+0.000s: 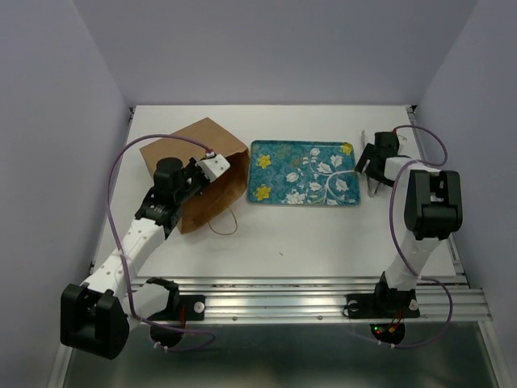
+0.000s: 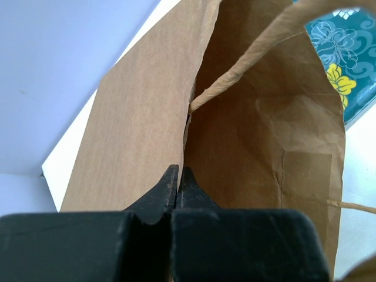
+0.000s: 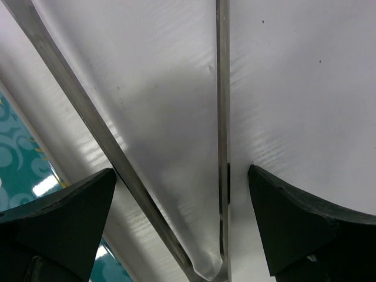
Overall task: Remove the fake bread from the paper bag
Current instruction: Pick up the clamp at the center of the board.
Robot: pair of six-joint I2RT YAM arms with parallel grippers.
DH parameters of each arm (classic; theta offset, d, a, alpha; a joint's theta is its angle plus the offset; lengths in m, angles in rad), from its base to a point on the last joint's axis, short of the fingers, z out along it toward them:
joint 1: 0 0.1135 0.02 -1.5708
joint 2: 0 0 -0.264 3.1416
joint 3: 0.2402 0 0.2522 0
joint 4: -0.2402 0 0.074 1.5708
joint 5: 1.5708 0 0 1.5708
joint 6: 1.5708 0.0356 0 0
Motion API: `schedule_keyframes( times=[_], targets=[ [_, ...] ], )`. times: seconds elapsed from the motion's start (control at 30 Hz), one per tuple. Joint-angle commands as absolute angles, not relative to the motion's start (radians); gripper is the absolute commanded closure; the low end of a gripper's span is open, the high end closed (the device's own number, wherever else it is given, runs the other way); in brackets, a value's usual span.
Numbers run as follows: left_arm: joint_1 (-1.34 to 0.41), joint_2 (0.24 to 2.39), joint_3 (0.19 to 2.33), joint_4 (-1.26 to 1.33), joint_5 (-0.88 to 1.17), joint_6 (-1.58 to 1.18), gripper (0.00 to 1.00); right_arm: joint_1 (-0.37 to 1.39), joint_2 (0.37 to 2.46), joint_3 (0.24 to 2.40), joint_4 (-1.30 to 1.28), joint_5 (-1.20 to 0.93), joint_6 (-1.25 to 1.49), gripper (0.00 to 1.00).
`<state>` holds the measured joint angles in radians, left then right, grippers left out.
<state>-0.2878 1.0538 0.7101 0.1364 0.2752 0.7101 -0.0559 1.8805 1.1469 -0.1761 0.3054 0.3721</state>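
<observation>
My right fingers are down beside the outer sides of both arms of the tongs in the right wrist view, ready to close.
The brown paper bag point(image 1: 198, 137) lies on its side at the left of the table, its mouth facing the tray. My left gripper point(image 1: 224, 164) is at the mouth, shut on the bag's upper edge. In the left wrist view the closed gripper point(image 2: 178, 173) pinches the paper wall point(image 2: 141, 135), and the bag's inside point(image 2: 264, 147) looks bare. A cord handle point(image 2: 252, 59) crosses the opening. No bread shows in any view. My right gripper point(image 1: 373, 174) is open right of the tray, its fingers astride metal tongs point(image 3: 222, 117) lying on the table.
A teal flowered tray point(image 1: 304, 144) sits at the table's middle, bare of objects; it also shows in the left wrist view point(image 2: 346, 70) and the right wrist view point(image 3: 17, 164). The bag's second cord handle point(image 1: 224, 228) lies on the table in front of the bag.
</observation>
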Motion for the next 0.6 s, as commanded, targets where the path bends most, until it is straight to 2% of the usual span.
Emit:
schedule_keyframes(
  times=[0.0,0.07,0.17,0.2,0.3,0.4,0.57],
  targets=[
    [-0.285,0.996,0.695,0.221,0.302,0.719,1.00,-0.069,1.924,1.201,-0.150,0.304,0.356,0.00],
    [-0.285,0.993,0.696,0.216,0.299,0.718,1.00,-0.069,1.931,1.213,-0.150,0.307,0.347,0.05],
    [-0.285,0.999,0.707,0.206,0.295,0.710,1.00,-0.069,1.921,1.207,-0.150,0.330,0.345,0.26],
    [-0.287,1.002,0.710,0.201,0.295,0.710,1.00,-0.069,1.921,1.203,-0.150,0.330,0.345,0.27],
    [-0.287,1.009,0.719,0.195,0.293,0.703,1.00,-0.069,1.870,1.177,-0.141,0.354,0.344,0.46],
    [-0.287,1.011,0.724,0.193,0.293,0.693,1.00,-0.069,1.832,1.155,-0.127,0.374,0.342,0.53],
    [-0.287,1.017,0.730,0.193,0.282,0.680,1.00,-0.069,1.705,1.135,-0.130,0.374,0.341,0.56]
  ],
)
